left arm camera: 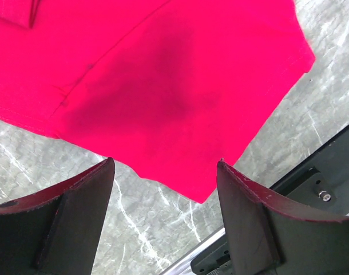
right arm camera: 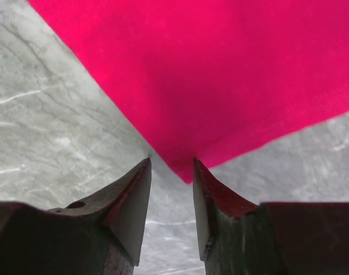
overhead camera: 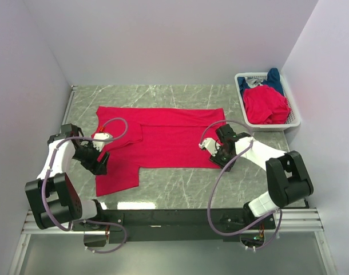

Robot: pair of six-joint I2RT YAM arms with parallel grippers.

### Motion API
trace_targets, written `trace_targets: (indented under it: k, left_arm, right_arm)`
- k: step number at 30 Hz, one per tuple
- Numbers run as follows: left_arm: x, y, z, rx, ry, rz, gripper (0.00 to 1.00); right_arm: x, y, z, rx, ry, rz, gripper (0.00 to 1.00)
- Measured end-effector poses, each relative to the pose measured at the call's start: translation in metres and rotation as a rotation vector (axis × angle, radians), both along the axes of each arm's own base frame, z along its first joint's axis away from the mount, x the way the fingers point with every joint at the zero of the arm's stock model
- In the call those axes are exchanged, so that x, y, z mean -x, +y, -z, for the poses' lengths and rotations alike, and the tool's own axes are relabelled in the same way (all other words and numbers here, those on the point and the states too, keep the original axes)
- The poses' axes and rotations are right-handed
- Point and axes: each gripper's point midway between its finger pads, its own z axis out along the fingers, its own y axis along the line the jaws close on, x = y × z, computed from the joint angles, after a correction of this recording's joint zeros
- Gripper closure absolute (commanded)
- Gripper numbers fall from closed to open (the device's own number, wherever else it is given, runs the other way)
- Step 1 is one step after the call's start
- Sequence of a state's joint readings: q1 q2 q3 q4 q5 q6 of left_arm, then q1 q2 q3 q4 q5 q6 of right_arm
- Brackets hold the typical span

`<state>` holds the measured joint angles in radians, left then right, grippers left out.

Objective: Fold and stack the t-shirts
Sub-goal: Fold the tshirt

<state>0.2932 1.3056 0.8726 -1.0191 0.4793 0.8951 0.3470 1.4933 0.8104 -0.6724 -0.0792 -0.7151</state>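
The left gripper grabs the red t-shirt's edge near the flap next, opposite my right gripper's corner, to fold the t-shirt lengthwise.
A bright red t-shirt (overhead camera: pixel 169 140) lies spread flat on the marble table, with one flap reaching toward the front left. My left gripper (overhead camera: pixel 100 167) is open wide and empty at the shirt's left edge. In the left wrist view the red cloth (left arm camera: pixel 163 86) lies ahead of the gripper (left arm camera: pixel 166 166), with one corner reaching between the fingers. My right gripper (overhead camera: pixel 223 160) is at the shirt's front right corner. In the right wrist view its jaws (right arm camera: pixel 171 166) stand a little apart, with the red corner (right arm camera: pixel 231 74) just ahead of the tips, not gripped.
A white mesh basket (overhead camera: pixel 294 119) stands at the back right, holding a crumpled red shirt (overhead camera: pixel 265 106) and a dark blue shirt (overhead camera: pixel 272 80). Walls close in the table on three sides. The black front rail (left arm camera: pixel 312 183) runs along the near edge.
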Motion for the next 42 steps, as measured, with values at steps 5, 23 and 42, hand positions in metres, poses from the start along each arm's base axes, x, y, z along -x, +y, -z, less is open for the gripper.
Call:
trace_targets:
  k: [5, 23, 42]
  left_arm:
    - [0.003, 0.003, 0.001, -0.025, -0.015, 0.019, 0.23]
    - [0.013, 0.013, 0.028, -0.209, -0.118, 0.289, 0.33]
    - [-0.003, 0.015, 0.061, -0.286, -0.105, 0.412, 0.82]
  right_arm:
    - [0.0, -0.001, 0.006, 0.016, 0.016, -0.003, 0.71]
    - [-0.006, -0.005, 0.005, 0.052, 0.009, 0.017, 1.0]
    - [-0.009, -0.003, 0.005, 0.056, 0.036, 0.033, 1.0]
